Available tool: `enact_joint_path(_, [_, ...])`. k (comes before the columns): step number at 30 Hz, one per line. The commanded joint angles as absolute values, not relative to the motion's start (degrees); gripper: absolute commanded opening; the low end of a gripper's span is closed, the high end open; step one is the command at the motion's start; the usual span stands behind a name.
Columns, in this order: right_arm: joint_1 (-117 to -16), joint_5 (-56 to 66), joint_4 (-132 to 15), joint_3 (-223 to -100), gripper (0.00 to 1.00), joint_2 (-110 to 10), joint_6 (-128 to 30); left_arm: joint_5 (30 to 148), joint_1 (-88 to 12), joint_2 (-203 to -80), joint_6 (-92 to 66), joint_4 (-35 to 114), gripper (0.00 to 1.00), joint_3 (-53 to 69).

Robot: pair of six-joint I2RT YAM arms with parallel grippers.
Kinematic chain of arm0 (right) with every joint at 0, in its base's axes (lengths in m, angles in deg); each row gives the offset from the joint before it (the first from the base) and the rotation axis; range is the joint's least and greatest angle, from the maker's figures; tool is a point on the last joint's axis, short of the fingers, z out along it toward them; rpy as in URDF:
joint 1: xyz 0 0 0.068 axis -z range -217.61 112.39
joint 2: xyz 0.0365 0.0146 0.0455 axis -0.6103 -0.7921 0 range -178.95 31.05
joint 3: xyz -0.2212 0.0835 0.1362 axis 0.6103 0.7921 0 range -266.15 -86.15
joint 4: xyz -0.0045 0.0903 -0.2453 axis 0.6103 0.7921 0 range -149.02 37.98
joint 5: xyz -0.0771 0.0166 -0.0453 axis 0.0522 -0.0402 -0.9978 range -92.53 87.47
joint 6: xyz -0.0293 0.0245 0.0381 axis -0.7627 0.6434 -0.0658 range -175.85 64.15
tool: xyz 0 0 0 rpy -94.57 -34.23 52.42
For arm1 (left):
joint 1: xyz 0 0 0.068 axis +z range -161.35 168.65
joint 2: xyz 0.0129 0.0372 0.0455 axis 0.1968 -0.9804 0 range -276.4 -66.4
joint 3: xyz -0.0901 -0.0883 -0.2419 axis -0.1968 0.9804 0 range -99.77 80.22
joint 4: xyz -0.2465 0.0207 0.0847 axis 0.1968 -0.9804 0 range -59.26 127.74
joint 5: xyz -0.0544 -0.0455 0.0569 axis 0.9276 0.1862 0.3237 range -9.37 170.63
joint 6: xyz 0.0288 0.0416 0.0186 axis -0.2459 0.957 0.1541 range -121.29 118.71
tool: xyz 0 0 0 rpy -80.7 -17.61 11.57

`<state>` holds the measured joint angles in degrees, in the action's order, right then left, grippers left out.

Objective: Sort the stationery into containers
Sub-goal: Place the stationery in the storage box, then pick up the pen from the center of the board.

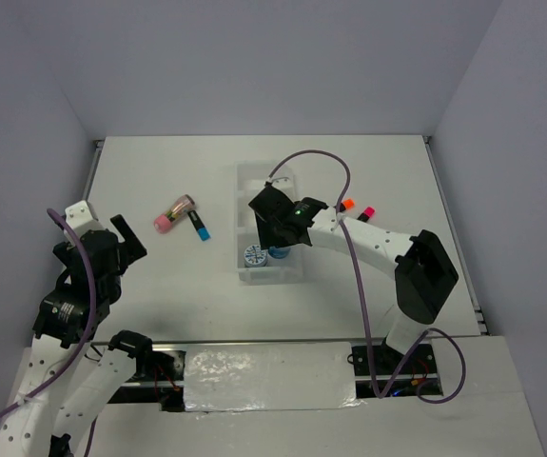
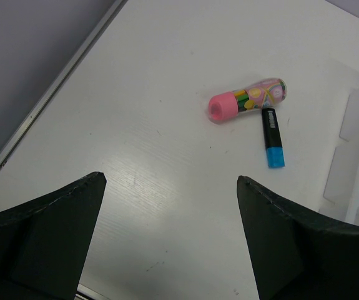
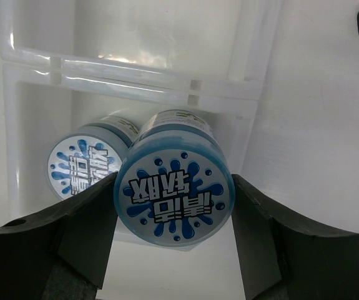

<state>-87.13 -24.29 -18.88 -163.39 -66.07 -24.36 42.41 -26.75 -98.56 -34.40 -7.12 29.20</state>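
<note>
My right gripper is ready to open. The blue-and-white jar is over free space beside the second jar, so the blue-and-white jar would come to rest in the near section of the tray.
My right gripper point(image 3: 174, 199) is shut on a round blue-and-white jar point(image 3: 174, 190), held above the near compartment of the clear tray point(image 3: 135, 72). A second jar point(image 3: 82, 167) lies in that compartment, just left of the held one. From the top view the right gripper point(image 1: 278, 249) hangs over the tray's point(image 1: 244, 181) near end. Left of the tray, a pink tube point(image 1: 174, 214) and a blue-capped marker point(image 1: 199, 227) lie on the table. My left gripper point(image 2: 170, 181) stands open and empty, short of the pink tube point(image 2: 245, 100) and the blue-capped marker point(image 2: 271, 137).
Two more markers, orange-capped point(image 1: 347, 204) and pink-capped point(image 1: 367, 211), lie right of the tray beside the right arm. The tray's middle and far compartments show nothing inside. The table's left edge point(image 2: 48, 100) runs near the left gripper.
</note>
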Motion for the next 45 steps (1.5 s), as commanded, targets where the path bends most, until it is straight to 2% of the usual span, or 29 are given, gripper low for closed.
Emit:
enact_joint_path(1, [-87.4, -23.6, -22.9, -163.1, 0.23, -64.7, -24.1, 42.7, -26.4, -98.9, -33.5, -4.5, 0.99, 28.3])
enact_joint_path(4, [-87.4, -23.5, -22.9, -163.1, 0.26, -64.7, -24.0, 42.7, -26.4, -98.9, -33.5, -4.5, 0.99, 28.4])
enact_joint_path(10, [-87.4, -24.3, -22.5, -162.9, 0.39, -65.5, -23.8, 42.7, -26.4, -98.8, -33.5, -4.5, 0.99, 28.4])
enact_joint_path(20, [-87.4, -25.0, -21.4, -163.4, 0.75, -65.3, -23.3, 42.8, -26.4, -98.9, -33.4, -4.5, 0.99, 28.4])
enact_joint_path(22, [-87.4, -25.2, -21.1, -163.8, 0.77, -64.8, -23.3, 42.8, -26.4, -98.9, -33.4, -4.5, 0.99, 28.4])
enact_joint_path(23, [-87.4, -25.1, -21.2, -163.8, 0.97, -64.4, -23.5, 42.8, -26.4, -98.8, -33.4, -4.5, 0.99, 28.4])
enact_joint_path(33, [-85.6, -25.7, -20.2, -162.9, 0.98, -61.4, -23.0, 42.8, -26.4, -98.9, -33.4, -4.5, 1.0, 28.4])
enact_joint_path(38, [-75.0, -25.7, -20.3, -158.7, 0.98, -56.0, -22.4, 43.0, -26.4, -98.7, -33.3, -4.5, 0.99, 28.4])
enact_joint_path(41, [-68.1, -25.9, -20.2, -157.6, 0.88, -55.7, -22.6, 43.2, -26.4, -98.8, -33.2, -4.3, 1.0, 28.4])
enact_joint_path(42, [-66.5, -26.3, -20.3, -157.3, 0.77, -55.9, -22.5, 43.1, -26.4, -98.9, -33.2, -4.3, 0.99, 28.5])
enact_joint_path(45, [-59.7, -25.6, -22.0, -155.8, 0.62, -57.3, -22.3, 42.9, -26.4, -98.9, -33.3, -4.4, 0.99, 28.3])
